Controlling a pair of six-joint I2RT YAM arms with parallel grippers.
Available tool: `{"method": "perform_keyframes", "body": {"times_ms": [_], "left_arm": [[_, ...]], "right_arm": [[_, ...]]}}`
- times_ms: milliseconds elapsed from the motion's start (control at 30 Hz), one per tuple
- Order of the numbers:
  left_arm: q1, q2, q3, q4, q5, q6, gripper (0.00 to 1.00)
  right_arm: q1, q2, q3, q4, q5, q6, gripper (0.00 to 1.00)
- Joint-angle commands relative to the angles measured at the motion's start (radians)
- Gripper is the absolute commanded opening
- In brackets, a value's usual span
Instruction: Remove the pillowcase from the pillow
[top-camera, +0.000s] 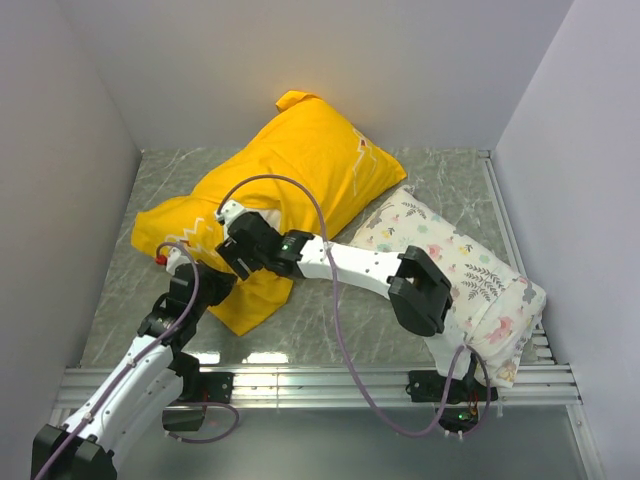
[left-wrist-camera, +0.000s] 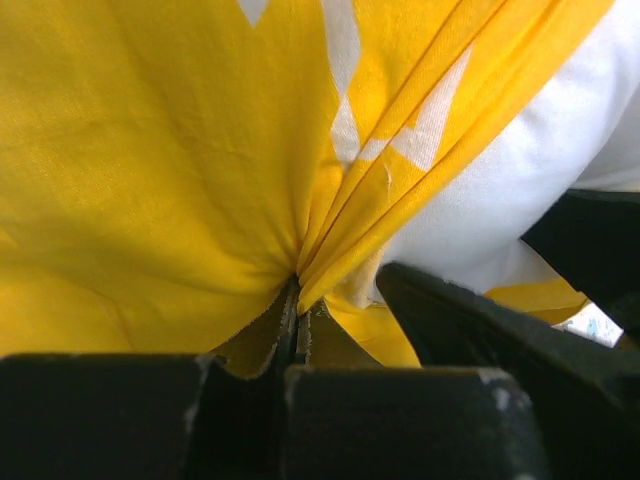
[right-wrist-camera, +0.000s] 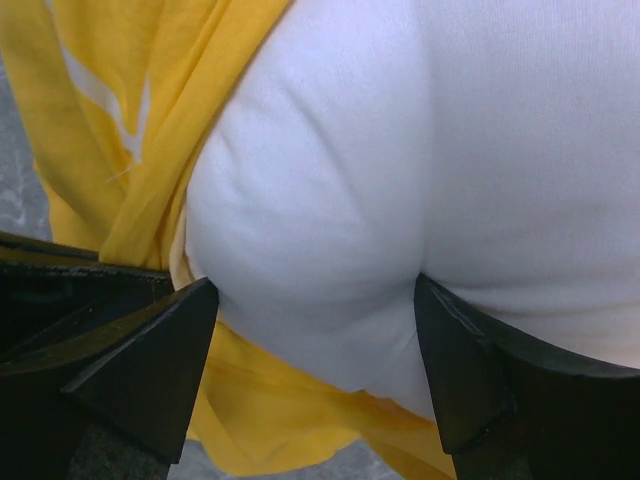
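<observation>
My right gripper is to grip the pillow by its bulging end (top-camera: 268, 216) next, to pull the white pillow out of the yellow pillowcase (top-camera: 300, 150).
The yellow pillowcase (top-camera: 300, 150) lies across the middle of the table with the plain white pillow inside. Its open end faces the arms. My left gripper (top-camera: 205, 278) is shut on a bunched fold of the yellow fabric (left-wrist-camera: 200, 180) at the opening; the fold runs between its closed jaws (left-wrist-camera: 297, 300). My right gripper (top-camera: 235, 250) reaches into the opening. Its fingers (right-wrist-camera: 160, 350) press in on both sides of a bulge of the white pillow (right-wrist-camera: 400, 150). The pillow also shows in the left wrist view (left-wrist-camera: 520, 170), bare past the yellow hem.
A white pillow printed with small pastel figures (top-camera: 460, 270) lies at the right, under the right arm. A small red thing (top-camera: 160, 257) sits by the left gripper. Grey walls close the left, back and right. A metal rail (top-camera: 350, 380) runs along the near edge.
</observation>
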Motion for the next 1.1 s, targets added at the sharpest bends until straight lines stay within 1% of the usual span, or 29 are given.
{"method": "perform_keyframes", "body": {"times_ms": [0, 33, 67, 100, 167, 200, 233, 267, 333, 367, 400, 433, 467, 500, 633, 800, 1067], "left_arm": [[-0.003, 0.002, -0.010, -0.095, 0.017, 0.026, 0.01], [-0.004, 0.003, -0.006, -0.095, 0.017, 0.024, 0.00], [-0.004, 0.006, -0.001, -0.099, 0.015, 0.027, 0.01], [-0.004, 0.008, 0.008, -0.104, 0.014, 0.029, 0.01], [-0.003, 0.012, 0.022, -0.119, 0.012, 0.040, 0.01], [-0.004, 0.014, 0.034, -0.122, 0.012, 0.043, 0.01], [-0.004, 0.018, 0.040, -0.127, 0.014, 0.049, 0.00], [-0.004, 0.023, 0.045, -0.130, 0.011, 0.056, 0.00], [-0.004, 0.044, 0.050, -0.137, 0.012, 0.058, 0.00], [-0.004, 0.054, 0.050, -0.136, 0.018, 0.058, 0.00], [-0.004, 0.069, 0.048, -0.133, 0.020, 0.056, 0.00], [-0.004, 0.078, 0.048, -0.134, 0.018, 0.055, 0.01], [-0.004, 0.084, 0.048, -0.137, 0.018, 0.055, 0.00], [-0.006, 0.087, 0.045, -0.140, 0.018, 0.056, 0.00], [-0.015, 0.101, 0.042, -0.142, 0.017, 0.053, 0.00], [-0.020, 0.140, 0.044, -0.150, 0.000, 0.046, 0.01], [-0.020, 0.175, 0.016, -0.185, -0.051, -0.023, 0.01]], "right_arm": [[-0.022, 0.073, 0.080, -0.062, 0.049, 0.017, 0.76], [-0.029, 0.087, 0.103, -0.090, 0.035, 0.029, 0.66], [-0.043, 0.114, 0.159, -0.108, 0.032, 0.047, 0.52], [-0.049, 0.130, 0.192, -0.130, 0.026, 0.047, 0.27], [-0.063, 0.168, 0.282, -0.193, 0.003, 0.029, 0.11], [-0.066, 0.177, 0.313, -0.213, -0.002, 0.020, 0.00], [-0.074, 0.187, 0.345, -0.255, -0.004, 0.017, 0.00], [-0.087, 0.197, 0.417, -0.277, -0.022, 0.027, 0.00], [-0.149, 0.194, 0.486, -0.317, -0.074, 0.053, 0.00], [-0.175, 0.179, 0.538, -0.323, -0.129, 0.098, 0.00], [-0.234, 0.170, 0.559, -0.322, -0.158, 0.119, 0.00], [-0.261, 0.149, 0.582, -0.308, -0.180, 0.142, 0.00], [-0.285, 0.136, 0.588, -0.299, -0.200, 0.183, 0.00], [-0.337, 0.125, 0.588, -0.285, -0.211, 0.205, 0.00], [-0.425, 0.067, 0.565, -0.199, -0.253, 0.291, 0.00], [-0.456, -0.028, 0.496, -0.118, -0.290, 0.339, 0.00], [-0.491, -0.065, 0.580, -0.115, -0.324, 0.369, 0.00]]}}
